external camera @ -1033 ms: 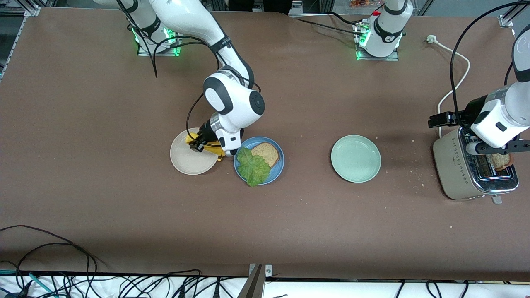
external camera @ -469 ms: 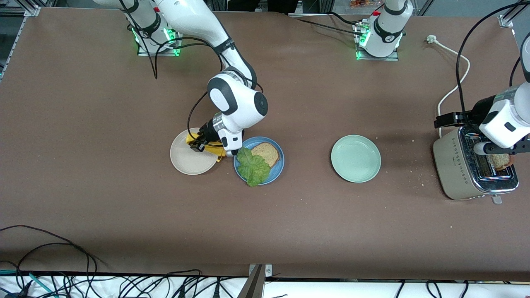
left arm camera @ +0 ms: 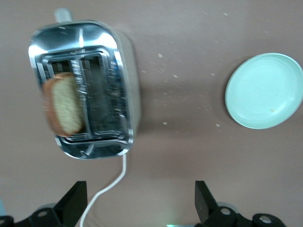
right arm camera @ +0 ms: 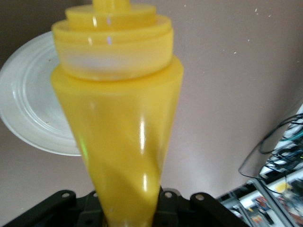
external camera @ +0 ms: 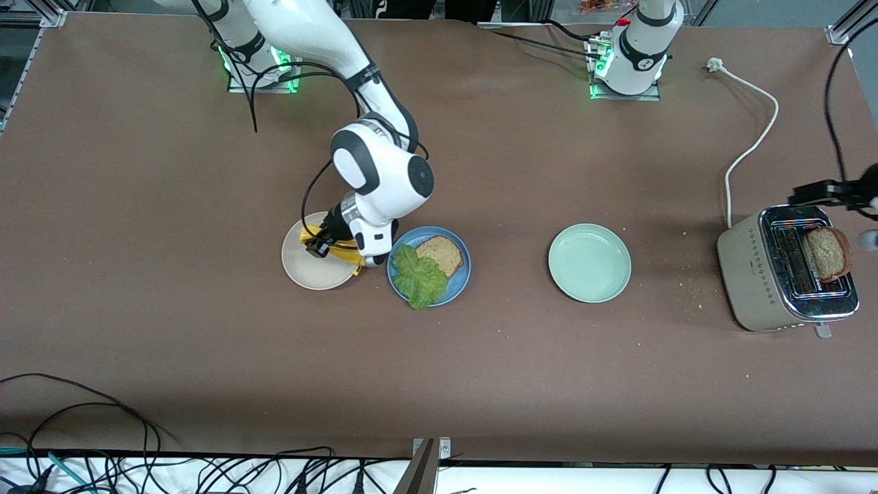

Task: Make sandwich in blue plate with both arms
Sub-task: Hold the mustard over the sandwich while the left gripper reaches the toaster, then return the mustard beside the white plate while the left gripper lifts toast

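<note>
My left gripper picks up the bread slice by its exposed top crust (left arm camera: 53,107) next, since the toaster slot (left arm camera: 61,66) hides the bottom of the slice.
The blue plate (external camera: 461,273) holds one brown bread slice (external camera: 442,252) with a ruffled green lettuce leaf (external camera: 418,278) lying partly on it. Beside it, over the beige plate (external camera: 302,271), my right gripper (right arm camera: 128,210) is shut on a yellow squeeze bottle (external camera: 337,251) (right arm camera: 118,118), held tilted. A second bread slice (external camera: 828,252) (left arm camera: 64,109) stands up out of one slot of the toaster (external camera: 758,274) (left arm camera: 120,61) at the left arm's end of the table. My left gripper (left arm camera: 140,201) hangs open and empty over the table next to the toaster.
A pale green plate (external camera: 588,263) (left arm camera: 265,90) sits between the blue plate and the toaster. The toaster's white cord (external camera: 754,137) (left arm camera: 106,189) runs toward the robots' bases. Crumbs lie around the toaster. Cables hang along the table edge nearest the front camera.
My left arm has pulled away from the toaster, almost out of the front view, baring the slice in the slot. My right arm shifted slightly with the bottle over the beige plate.
</note>
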`<state>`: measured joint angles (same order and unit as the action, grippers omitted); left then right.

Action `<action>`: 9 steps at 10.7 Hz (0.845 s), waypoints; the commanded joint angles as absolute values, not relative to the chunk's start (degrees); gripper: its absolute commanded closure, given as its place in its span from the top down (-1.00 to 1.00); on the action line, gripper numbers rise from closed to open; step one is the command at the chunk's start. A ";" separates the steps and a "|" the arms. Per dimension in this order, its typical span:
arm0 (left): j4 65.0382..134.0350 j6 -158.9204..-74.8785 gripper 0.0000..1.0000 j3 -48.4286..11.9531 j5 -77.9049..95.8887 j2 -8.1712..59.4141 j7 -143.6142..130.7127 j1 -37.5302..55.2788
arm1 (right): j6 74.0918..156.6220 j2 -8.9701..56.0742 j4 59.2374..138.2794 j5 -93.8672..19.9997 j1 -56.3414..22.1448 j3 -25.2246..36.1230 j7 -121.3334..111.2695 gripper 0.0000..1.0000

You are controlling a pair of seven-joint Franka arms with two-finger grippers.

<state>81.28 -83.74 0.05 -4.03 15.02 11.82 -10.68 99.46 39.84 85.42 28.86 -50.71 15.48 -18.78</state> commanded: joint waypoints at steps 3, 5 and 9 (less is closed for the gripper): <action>79.72 -95.86 1.00 -0.44 -5.19 23.01 16.52 -20.82 | 98.53 32.26 85.25 15.14 -27.18 -1.30 -28.03 -1.00; 79.80 -100.96 1.00 -0.53 -5.27 26.44 16.52 -21.97 | 98.00 31.99 85.17 9.17 -23.75 -1.58 -32.49 -1.00; 80.77 -102.75 1.00 -0.44 -5.54 29.79 16.52 -22.49 | 97.82 31.82 85.25 -6.99 -11.81 -1.76 -51.44 -1.00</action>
<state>81.21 -103.01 -0.03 -4.09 28.83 15.99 -21.75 98.91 32.62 85.07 0.76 -19.04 -0.34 -40.38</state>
